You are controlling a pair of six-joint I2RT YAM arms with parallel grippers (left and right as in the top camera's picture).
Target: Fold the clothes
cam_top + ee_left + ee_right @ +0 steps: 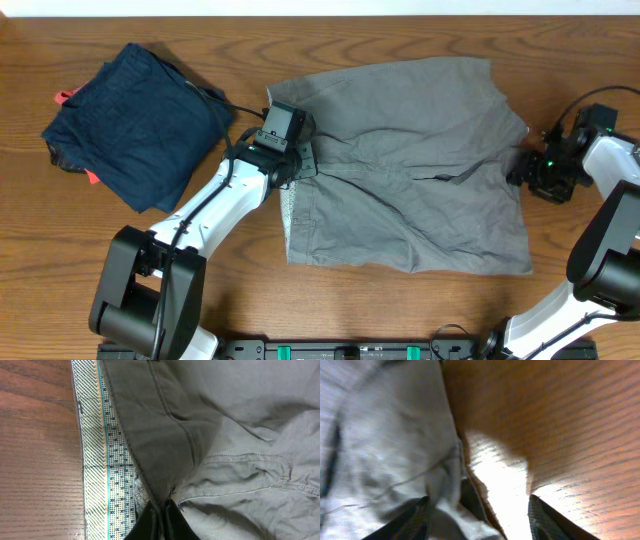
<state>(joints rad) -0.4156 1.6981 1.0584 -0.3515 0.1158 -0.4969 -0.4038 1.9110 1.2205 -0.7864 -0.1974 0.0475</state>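
The left gripper's fingers hold the waistband [152,447] bunched inward of the patterned lining [118,472], so the robot should lower the left gripper about 6 cm before the left gripper lets go of the waistband.
The grey-khaki shorts [420,170] lie spread on the wooden table, waistband to the left, with the pale patterned lining [107,465] showing along that edge. My left gripper [300,160] is shut on the waistband fabric near the fly seam [165,507]. My right gripper [525,170] is open at the shorts' right edge, with the hem [445,490] lying between its fingers [480,515].
A dark navy folded garment [135,120] with red-orange bits lies at the back left. Bare wooden table [400,310] runs along the front and to the right of the shorts.
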